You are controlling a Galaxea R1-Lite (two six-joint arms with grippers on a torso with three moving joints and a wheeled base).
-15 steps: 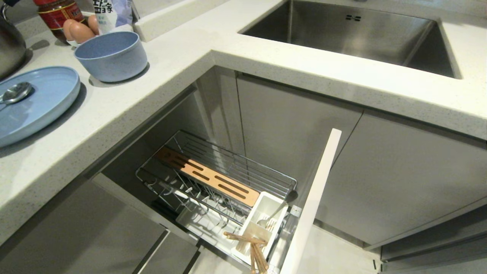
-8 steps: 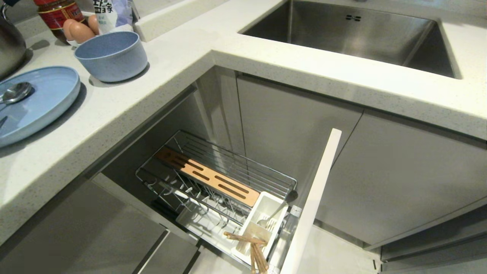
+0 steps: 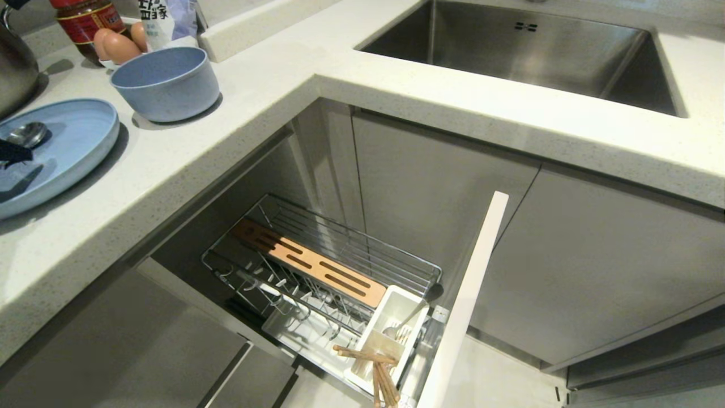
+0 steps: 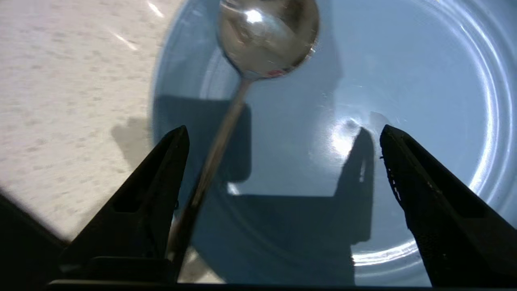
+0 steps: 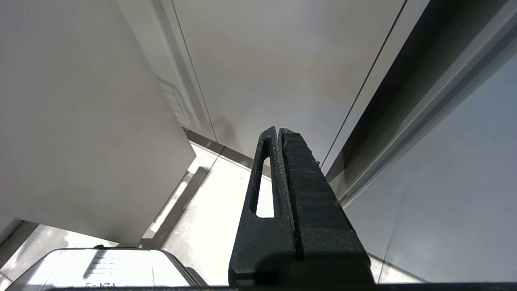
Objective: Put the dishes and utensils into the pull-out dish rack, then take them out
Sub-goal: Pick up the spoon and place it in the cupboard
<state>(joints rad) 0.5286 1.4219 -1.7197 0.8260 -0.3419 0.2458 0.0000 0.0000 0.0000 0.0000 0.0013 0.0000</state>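
Observation:
The silver spoon (image 4: 266,36) needs to go into the pull-out dish rack, so my left gripper will grab it by its handle (image 4: 218,148) next.
The light-blue plate (image 3: 68,147) lies on the counter at the far left, with the silver spoon (image 3: 25,134) resting in it. My left gripper (image 4: 282,135) hovers open over the plate (image 4: 404,101). The spoon (image 4: 266,36) lies loose, its handle running past one finger (image 4: 161,182). Only a dark fingertip (image 3: 12,153) shows in the head view. The blue bowl (image 3: 164,82) stands behind the plate. The pull-out dish rack (image 3: 340,249) is drawn out below the counter; its white caddy (image 3: 396,309) holds chopsticks (image 3: 379,371) and cutlery (image 3: 403,327). My right gripper (image 5: 278,131) is shut and empty, parked low by the cabinet fronts.
The steel sink (image 3: 527,51) is set in the counter at the back right. A jar (image 3: 85,22), eggs (image 3: 116,45) and a steel pot (image 3: 14,68) crowd the counter's far left corner. The rack's white front panel (image 3: 470,294) stands out from the cabinet.
A dark fingertip of my left gripper has come into the head view at the left edge, over the plate and the spoon's handle. The spoon, bowl and rack have stayed put.

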